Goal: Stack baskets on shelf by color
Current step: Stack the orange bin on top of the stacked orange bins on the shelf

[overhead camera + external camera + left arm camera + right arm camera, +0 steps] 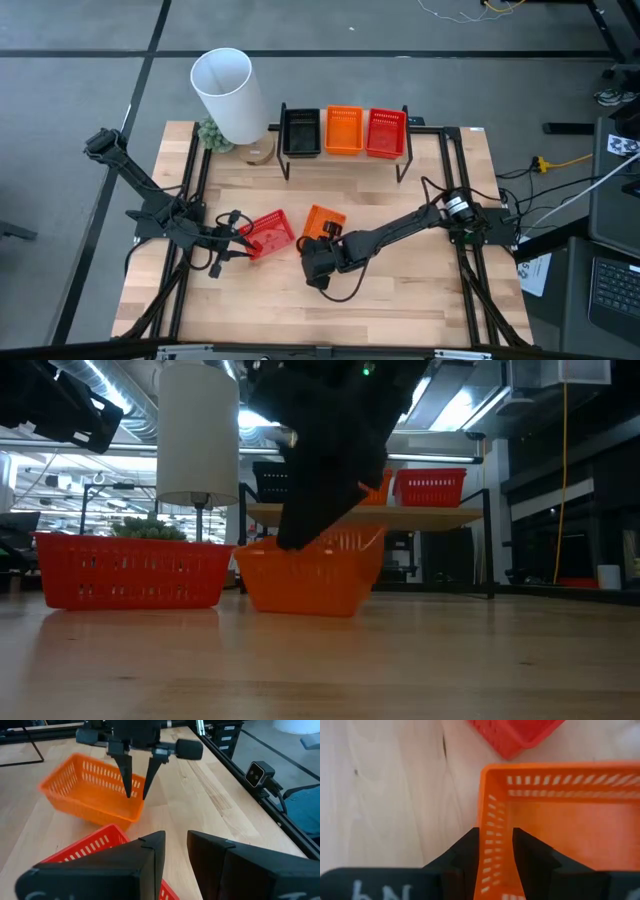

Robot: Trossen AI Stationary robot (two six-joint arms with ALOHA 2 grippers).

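The robot's right gripper should next take hold of the loose orange basket by its slotted short end (492, 822), to stack it on the shelf's orange basket.
The shelf (440, 516) stands at the table's far side and carries a black basket (300, 132), an orange basket (344, 130) and a red basket (386, 132). On the table's middle rest a loose red basket (268, 235) and a loose orange basket (325, 219), each on its bottom. My right gripper (495, 832) is open. It stands astride the orange basket's near end wall. My left gripper (176, 837) is open just left of the loose red basket (90, 851), with bare table between its fingers. My right gripper has the loose orange basket's near end wall (492, 820) between its fingers. One finger (129, 782) is inside the basket and the other is outside. The fingers slant down from above. Whether they touch the wall I cannot tell. The basket rests on the table.
A tall white cylinder (228, 92) and a small green plant (212, 133) stand at the far left, beside the shelf. Black frame rails (455, 180) run along the table's left and right sides. Bare wood (400, 290) lies toward the near right.
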